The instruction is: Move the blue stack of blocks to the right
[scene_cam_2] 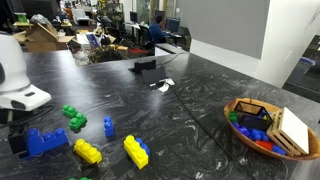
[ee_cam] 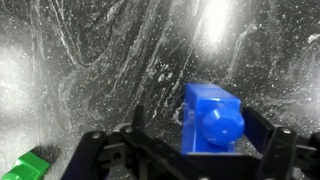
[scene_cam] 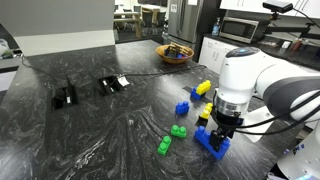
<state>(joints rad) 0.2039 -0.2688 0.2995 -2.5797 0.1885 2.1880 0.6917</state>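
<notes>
My fingers reach down beside the end of the blue stack, so it is now time to close, which would catch the stack.
The blue stack of blocks lies on the dark marble table at the near right, under my arm. It also shows in an exterior view at the left. My gripper is lowered onto one end of it. In the wrist view the studded blue stack sits between the fingers of my gripper. The right finger is against the stack, and a strip of table shows between the stack and the left finger. The jaws look open around it.
Two green brick pairs, a small blue brick and yellow bricks lie close by. A basket with blocks stands further off. Black items lie mid-table.
</notes>
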